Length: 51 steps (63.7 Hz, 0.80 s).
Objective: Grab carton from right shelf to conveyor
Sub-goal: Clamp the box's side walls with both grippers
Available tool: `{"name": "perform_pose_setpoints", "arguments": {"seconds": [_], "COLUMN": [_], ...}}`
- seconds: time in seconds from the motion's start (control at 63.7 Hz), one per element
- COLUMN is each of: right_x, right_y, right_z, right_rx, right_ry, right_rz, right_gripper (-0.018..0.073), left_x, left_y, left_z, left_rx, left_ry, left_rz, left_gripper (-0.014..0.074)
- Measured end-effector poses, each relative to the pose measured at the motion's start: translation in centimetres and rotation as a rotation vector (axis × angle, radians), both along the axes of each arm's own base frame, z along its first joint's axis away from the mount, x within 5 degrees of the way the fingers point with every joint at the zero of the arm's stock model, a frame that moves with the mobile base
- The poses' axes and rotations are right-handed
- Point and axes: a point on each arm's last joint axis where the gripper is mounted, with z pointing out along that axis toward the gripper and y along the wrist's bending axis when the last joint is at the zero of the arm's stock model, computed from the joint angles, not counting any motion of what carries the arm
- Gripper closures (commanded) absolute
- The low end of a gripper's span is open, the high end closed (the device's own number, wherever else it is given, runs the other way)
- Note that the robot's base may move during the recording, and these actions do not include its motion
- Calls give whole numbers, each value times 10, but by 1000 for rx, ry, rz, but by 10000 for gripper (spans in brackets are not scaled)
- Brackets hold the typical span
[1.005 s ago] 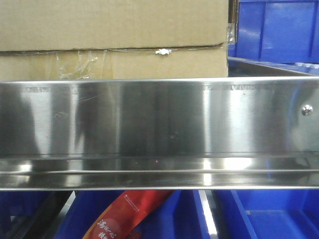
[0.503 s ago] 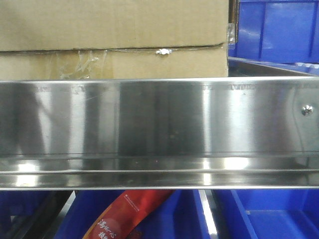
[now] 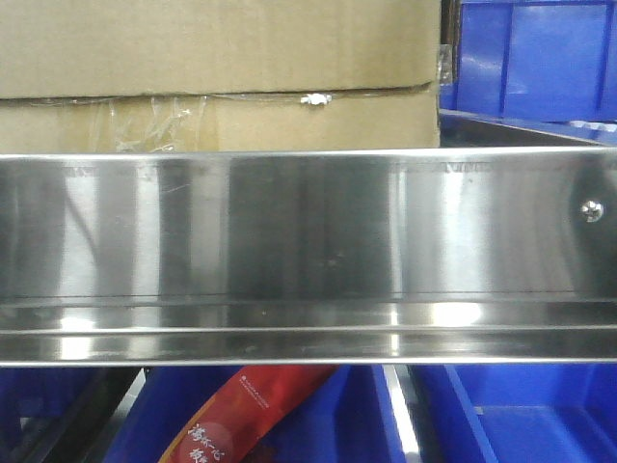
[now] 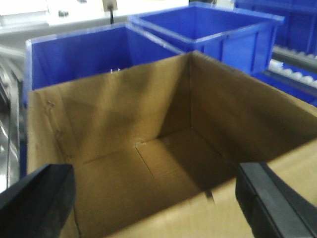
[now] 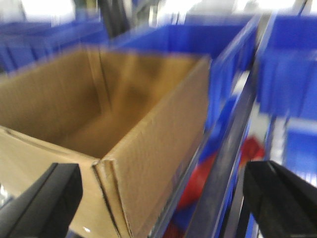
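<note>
I need to grab the carton (image 3: pixel 222 58) by the top edge (image 3: pixel 434 68) of its right side with my right gripper next, so that I can carry it over to the conveyor.
The brown carton (image 3: pixel 222 58) stands on the right shelf behind its polished steel front rail (image 3: pixel 308 231), with crinkled clear tape along its lower band. From the left wrist view its open top and bare inside (image 4: pixel 148 153) show. My left gripper (image 4: pixel 156 203) is open, its dark fingers (image 4: pixel 37 198) wide apart over the carton's near wall. My right gripper (image 5: pixel 163 203) is open too. The carton's near corner (image 5: pixel 143 168) lies between its fingers, and the view is blurred. The conveyor is partly in view.
Blue bins stand beside the carton (image 3: pixel 535 58) and behind it (image 4: pixel 208 34). More blue bins and a red packet (image 3: pixel 241 415) sit on the level below. A screw head (image 3: pixel 592 210) marks the rail's right end. White rollers (image 4: pixel 297 74) show at far right.
Only the reflections on the steel rail have shifted a little. The carton has stayed in place on the shelf.
</note>
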Motion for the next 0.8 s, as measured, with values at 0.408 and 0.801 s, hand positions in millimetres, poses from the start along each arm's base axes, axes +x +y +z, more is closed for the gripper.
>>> {"name": "perform_pose_setpoints", "arguments": {"seconds": [0.408, 0.801], "right_x": [80, 141], "right_y": [45, 112], "right_z": [26, 26], "right_rx": [-184, -201], "right_ry": [163, 241], "right_rz": [-25, -132], "right_gripper": [0, 0], "left_x": [59, 95], "left_y": [-13, 31], "left_z": [4, 7], "left_rx": [16, -11], "left_ry": [120, 268], "left_rz": [138, 369], "left_gripper": [39, 50]}}
